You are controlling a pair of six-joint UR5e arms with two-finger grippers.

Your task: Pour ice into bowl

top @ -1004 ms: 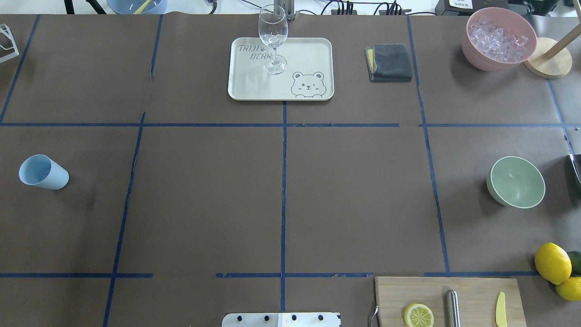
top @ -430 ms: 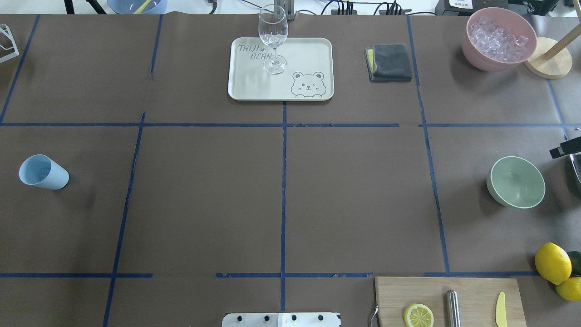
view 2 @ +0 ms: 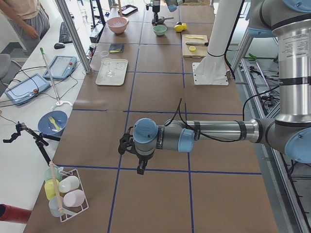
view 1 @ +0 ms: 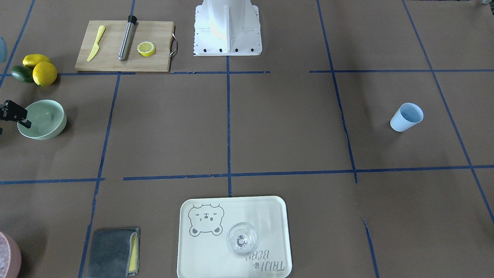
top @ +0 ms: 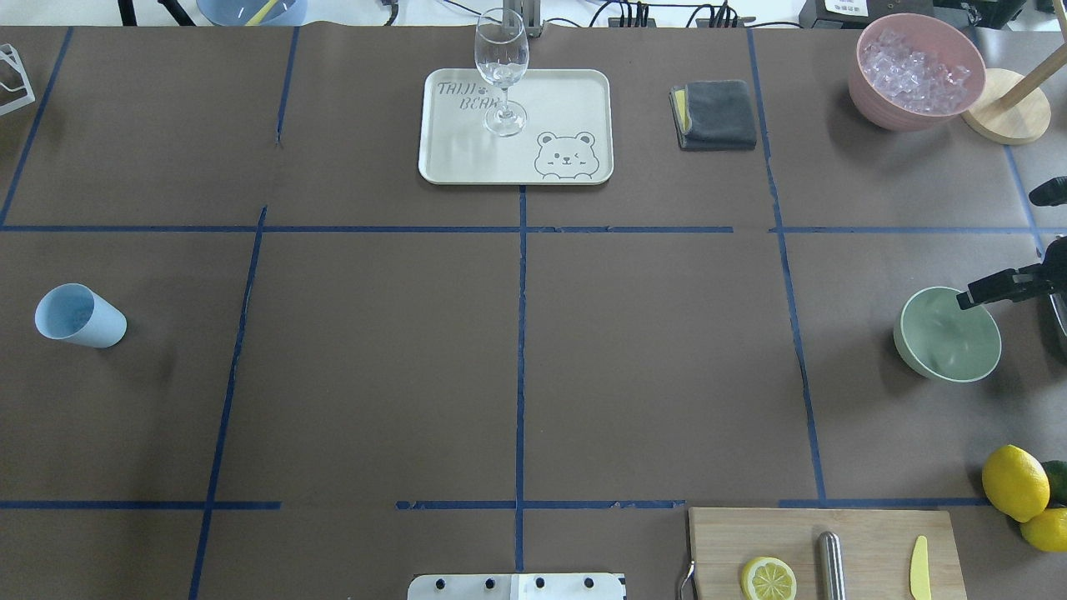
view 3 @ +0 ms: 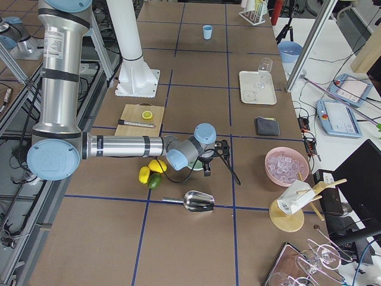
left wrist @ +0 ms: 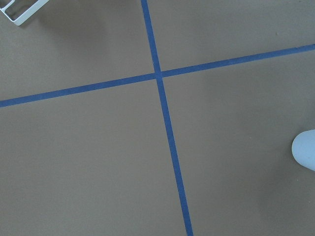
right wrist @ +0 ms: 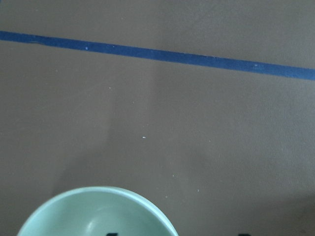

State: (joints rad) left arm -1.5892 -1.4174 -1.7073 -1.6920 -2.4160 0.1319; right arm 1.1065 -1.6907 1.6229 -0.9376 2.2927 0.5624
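Note:
My right gripper is to grip the mint-green bowl by its rim [right wrist: 147, 206] next, because it needs to bring the bowl into place for the ice.
The mint-green bowl [top: 948, 333] stands near the table's right edge and looks empty; it also shows in the front-facing view [view 1: 41, 119] and the right wrist view [right wrist: 98, 211]. My right gripper [top: 997, 250] reaches in from the right, open, with one finger [top: 992, 292] over the bowl's far right rim. The light blue cup [top: 81, 315] stands at the far left; I cannot make out ice in it. My left gripper [view 2: 141, 162] shows only in the exterior left view, so I cannot tell its state. The cup's edge [left wrist: 305, 150] is in the left wrist view.
A tray [top: 567, 100] with a wine glass [top: 502, 71] and a grey cloth [top: 717, 114] sit at the back. The pink container [top: 917, 71] of crushed ice is back right. Lemons [top: 1015, 482], a cutting board [top: 867, 550] and a metal scoop [view 3: 196, 202] lie near the bowl.
My right gripper has come into view from the right edge and moved left, so one finger now hangs over the bowl's rim. Nothing else moved.

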